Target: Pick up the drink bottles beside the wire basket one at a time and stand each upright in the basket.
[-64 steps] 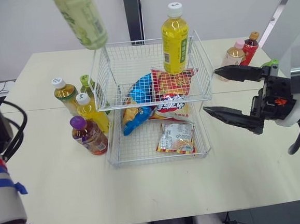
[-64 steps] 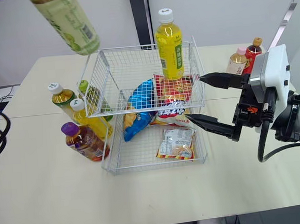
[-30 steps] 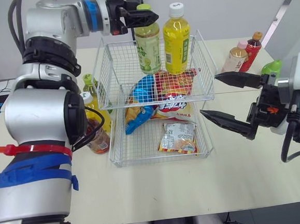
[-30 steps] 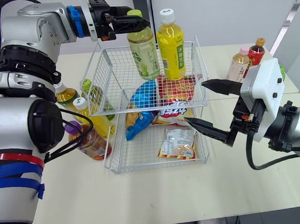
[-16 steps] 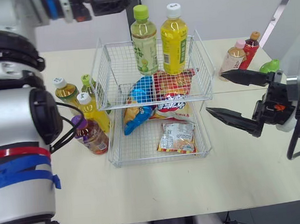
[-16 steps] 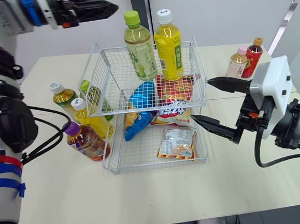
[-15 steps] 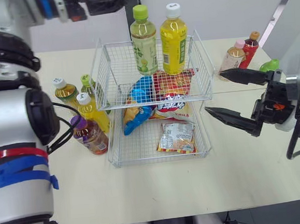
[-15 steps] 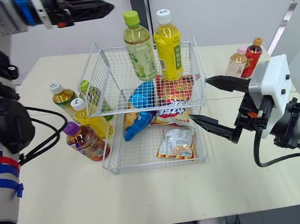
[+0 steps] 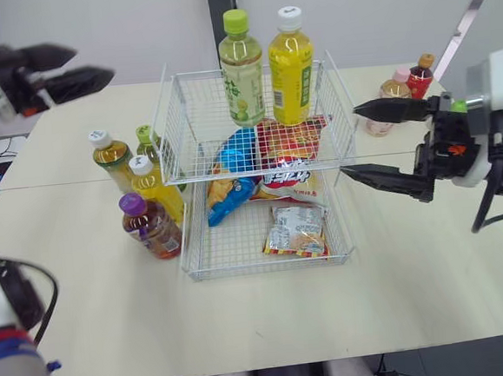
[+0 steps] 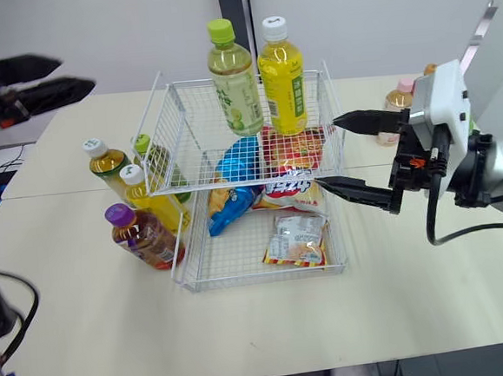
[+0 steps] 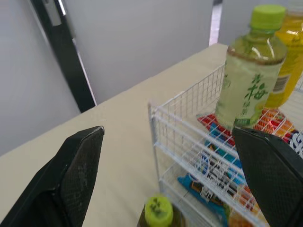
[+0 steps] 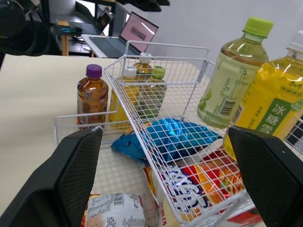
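Note:
My left gripper grabs the amber bottle by its white cap [image 9: 99, 139] next, which leaves its base free to stand beside the green-capped tea bottle [image 9: 242, 67].
The two-tier wire basket [image 9: 343, 137] stands mid-table. In its upper tier a green-capped tea bottle [image 9: 242, 67] and a yellow bottle [image 9: 291, 63] stand upright side by side. My left gripper [image 9: 94, 64] hangs open and empty far to the left of the basket, above the table's back left. Beside the basket's left wall stand several bottles: an amber one [image 9: 110, 158], a green-capped one [image 9: 147, 144], a yellow one [image 9: 153, 187] and a purple-capped one [image 9: 150, 226]. My right gripper [image 9: 349, 140] is open and empty, close to the basket's right wall.
Snack bags fill the basket: a blue bag [image 9: 232, 168], a red one [image 9: 287, 146] and a small packet [image 9: 296, 230] on the bottom tier. A pink-capped bottle [image 9: 389, 90] and a red bottle [image 9: 419, 75] stand at the back right behind my right gripper.
My left gripper let go of the green tea bottle and drew far back to the left; the bottle stays upright in the basket. My right gripper shifted slightly towards the back.

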Robot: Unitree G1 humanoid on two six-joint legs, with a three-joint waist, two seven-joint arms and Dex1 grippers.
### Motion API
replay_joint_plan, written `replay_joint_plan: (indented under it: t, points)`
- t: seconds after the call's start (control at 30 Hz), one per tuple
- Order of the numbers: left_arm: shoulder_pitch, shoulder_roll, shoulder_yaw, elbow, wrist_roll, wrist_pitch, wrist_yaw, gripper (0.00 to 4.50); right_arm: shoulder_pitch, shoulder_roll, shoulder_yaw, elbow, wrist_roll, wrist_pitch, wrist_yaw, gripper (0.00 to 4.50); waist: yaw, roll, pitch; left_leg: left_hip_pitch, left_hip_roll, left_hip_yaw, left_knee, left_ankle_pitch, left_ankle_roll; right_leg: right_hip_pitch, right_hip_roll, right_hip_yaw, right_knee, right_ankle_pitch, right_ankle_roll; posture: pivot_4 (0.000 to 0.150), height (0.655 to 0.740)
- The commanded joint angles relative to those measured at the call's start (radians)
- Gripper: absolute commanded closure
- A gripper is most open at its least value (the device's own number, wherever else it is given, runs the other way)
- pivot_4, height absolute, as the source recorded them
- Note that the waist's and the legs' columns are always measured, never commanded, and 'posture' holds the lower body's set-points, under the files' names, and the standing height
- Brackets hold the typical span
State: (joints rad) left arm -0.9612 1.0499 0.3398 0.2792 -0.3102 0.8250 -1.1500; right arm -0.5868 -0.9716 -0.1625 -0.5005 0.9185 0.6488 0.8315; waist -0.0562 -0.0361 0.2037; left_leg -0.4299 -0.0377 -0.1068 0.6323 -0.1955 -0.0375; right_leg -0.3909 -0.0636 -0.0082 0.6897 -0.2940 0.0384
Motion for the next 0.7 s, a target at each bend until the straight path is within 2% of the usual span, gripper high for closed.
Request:
replay_joint_plan:
  t: [0.03, 0.23, 0.43, 0.57, 0.7]
  points:
    - [0.173, 0.055, 0.183, -0.124, -0.051, 0.034, 0.021, 0.04, -0.064, 0.030, 0.056, -0.006, -0.035, -0.021, 0.043, 0.00, -0.001, 0.000, 0.000, 0.001, 0.000, 0.000, 0.000, 0.000, 0.000, 0.000, 0.000, 0.000, 0.000, 0.000, 0.000, 0.150, 0.7400]
    - [0.522, 0.024, 0.439, -0.219, -0.085, 0.004, 0.052, 0.04, -0.149, 0.119, 0.174, -0.014, -0.097, 0.011, 0.026, 0.00, 0.002, 0.000, 0.000, 0.004, 0.002, -0.001, -0.002, 0.000, 0.000, 0.001, 0.000, 0.002, 0.001, 0.000, -0.001, 0.150, 0.7400]
    - [0.747, -0.049, 0.554, -0.285, -0.137, 0.002, 0.084, 0.04, -0.214, 0.157, 0.193, 0.001, -0.108, 0.063, 0.022, 0.00, 0.026, 0.000, -0.001, 0.004, 0.002, -0.001, -0.002, 0.000, 0.000, 0.001, -0.003, 0.002, 0.000, 0.000, -0.001, 0.150, 0.7400]
    - [0.805, -0.110, 0.542, -0.343, -0.159, -0.006, 0.163, 0.04, -0.242, 0.173, 0.205, -0.009, -0.109, 0.094, 0.013, 0.00, 0.030, 0.000, -0.001, 0.005, 0.001, -0.001, -0.002, 0.000, 0.000, 0.001, -0.007, 0.001, 0.000, 0.001, -0.002, 0.150, 0.7400]
    - [0.745, -0.141, 0.478, -0.361, -0.191, 0.003, 0.247, 0.04, -0.255, 0.185, 0.191, -0.045, -0.101, 0.141, -0.036, 0.00, 0.030, -0.001, -0.002, 0.005, 0.001, -0.002, -0.002, 0.000, -0.001, 0.001, -0.007, 0.001, 0.000, 0.001, -0.002, 0.150, 0.7400]
